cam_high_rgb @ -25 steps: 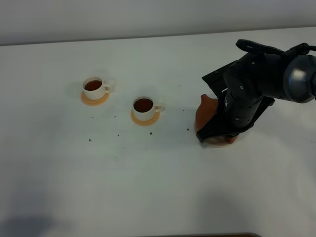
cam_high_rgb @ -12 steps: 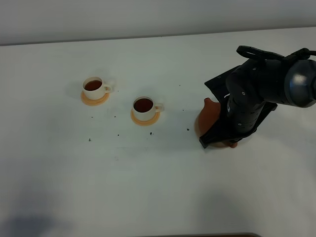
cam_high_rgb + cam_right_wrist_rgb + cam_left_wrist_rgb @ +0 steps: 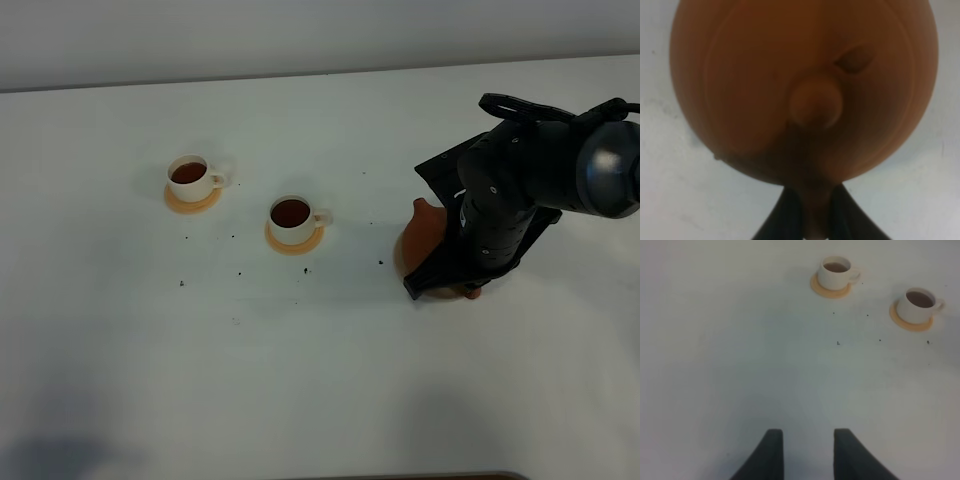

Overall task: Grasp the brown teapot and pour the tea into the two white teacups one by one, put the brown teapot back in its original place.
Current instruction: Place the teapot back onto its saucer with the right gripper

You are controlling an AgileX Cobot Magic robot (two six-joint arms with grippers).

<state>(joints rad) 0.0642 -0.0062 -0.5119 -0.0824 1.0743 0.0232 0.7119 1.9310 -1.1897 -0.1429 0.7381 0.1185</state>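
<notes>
My right gripper can open now: the lower edge of the brown teapot rests over its original place and would stand.
The brown teapot [image 3: 418, 232] stands at the right of the table, largely covered by my right arm [image 3: 500, 205]. From the right wrist view I look straight down on the teapot [image 3: 765, 75] and its lid knob [image 3: 816, 104]. My right gripper [image 3: 815, 220] is shut on the teapot's handle. A tan sliver of the original place [image 3: 463, 292] shows under the arm. The two white teacups [image 3: 190, 177] [image 3: 292, 217] hold dark tea, and they appear again as the farther cup [image 3: 836, 271] and the nearer cup [image 3: 919, 304]. My left gripper [image 3: 809, 455] is open and holds nothing.
Each cup sits on a small orange coaster [image 3: 192, 200] [image 3: 294, 241]. Dark specks [image 3: 240, 272] are scattered over the white table [image 3: 300, 380] between the cups and the teapot. A grey wall runs along the far edge.
The right arm with the teapot shifted slightly right and down a second ago, then held still. The cups and the left gripper did not move.
</notes>
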